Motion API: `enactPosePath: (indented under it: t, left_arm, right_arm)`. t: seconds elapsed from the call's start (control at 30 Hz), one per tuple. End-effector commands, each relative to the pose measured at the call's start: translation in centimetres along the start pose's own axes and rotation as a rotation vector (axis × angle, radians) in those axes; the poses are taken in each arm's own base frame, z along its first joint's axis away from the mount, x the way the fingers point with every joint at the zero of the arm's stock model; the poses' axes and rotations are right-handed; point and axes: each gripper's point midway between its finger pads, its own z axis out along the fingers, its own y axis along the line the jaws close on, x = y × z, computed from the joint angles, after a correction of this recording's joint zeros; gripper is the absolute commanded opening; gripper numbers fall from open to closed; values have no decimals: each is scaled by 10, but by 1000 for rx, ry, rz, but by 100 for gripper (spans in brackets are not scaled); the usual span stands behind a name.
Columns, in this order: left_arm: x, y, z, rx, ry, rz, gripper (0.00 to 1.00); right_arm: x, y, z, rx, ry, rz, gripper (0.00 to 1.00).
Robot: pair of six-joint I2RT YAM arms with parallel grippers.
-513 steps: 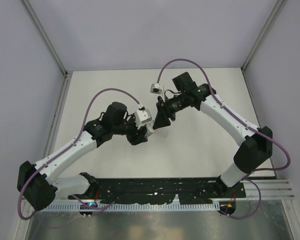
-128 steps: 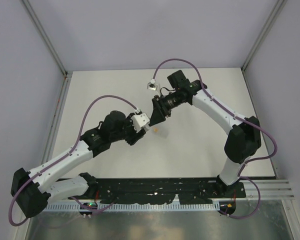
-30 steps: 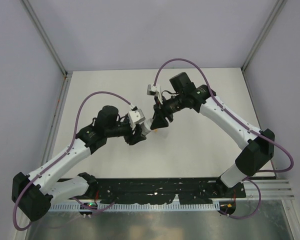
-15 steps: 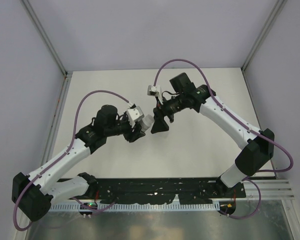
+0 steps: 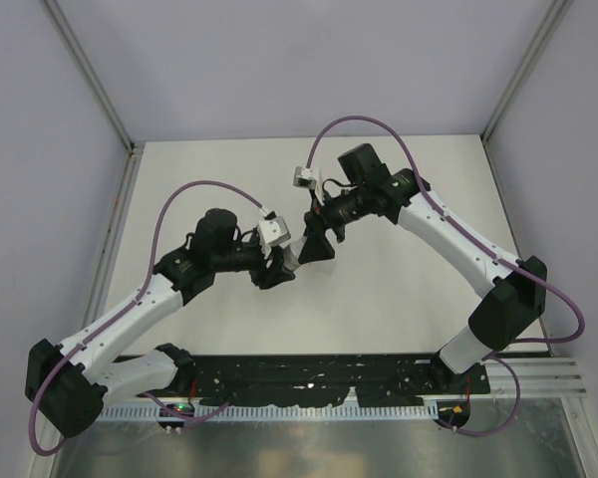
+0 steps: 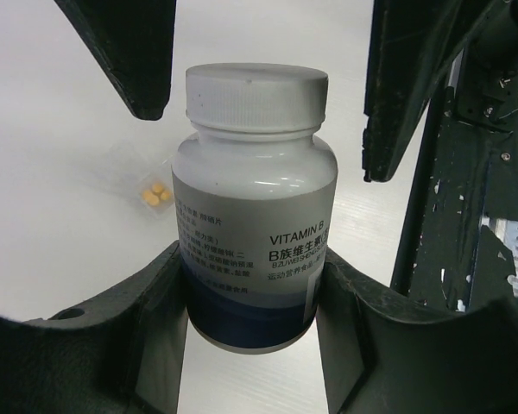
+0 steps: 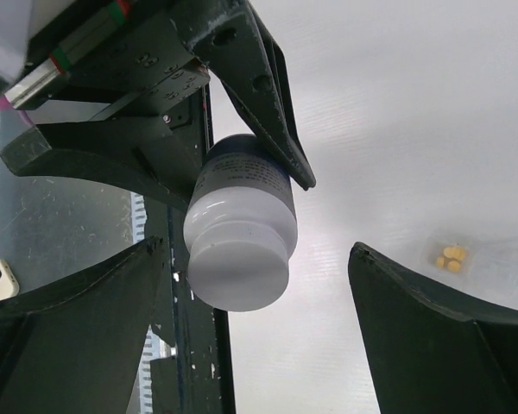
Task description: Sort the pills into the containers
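Observation:
My right gripper should next grab the part of the bottle below the white cap, so that the bottle's base stays free for setting it upright.
A small bottle (image 6: 255, 207) with a white cap and a printed label hangs in the air, and my left gripper (image 6: 252, 276) is shut on its lower body. In the top view this bottle (image 5: 290, 256) sits between the two wrists at mid-table. My right gripper (image 7: 255, 332) is open, its fingers (image 7: 440, 336) standing wide on either side of the white cap (image 7: 238, 259) without touching it. Below on the table lie a few orange pills (image 6: 156, 194) inside a flat clear packet (image 7: 466, 259), and the same pills (image 7: 450, 258) show in the right wrist view.
A black perforated base plate (image 5: 329, 373) runs along the near edge of the white table (image 5: 399, 299). Pale enclosure walls with metal posts (image 5: 95, 85) close in the left, back and right sides.
My right gripper, shut at the bottle's cap a second ago, has opened wide. The left gripper has kept its hold on the bottle and moved it very little.

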Motion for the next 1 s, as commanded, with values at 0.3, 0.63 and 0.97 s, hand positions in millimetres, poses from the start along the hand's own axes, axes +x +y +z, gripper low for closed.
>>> enactPosePath:
  t: [0.3, 0.63, 0.97]
  left_arm:
    - [-33, -1, 3, 19, -76, 11, 0]
    - [-33, 1, 4, 11, -76, 6, 0]
    - [-34, -1, 3, 16, -81, 8, 0]
  right_arm:
    - [-14, 10, 5, -24, -44, -47, 86]
    - [-10, 9, 16, -17, -16, -57, 79]
    - [-4, 6, 23, -14, 10, -53, 66]
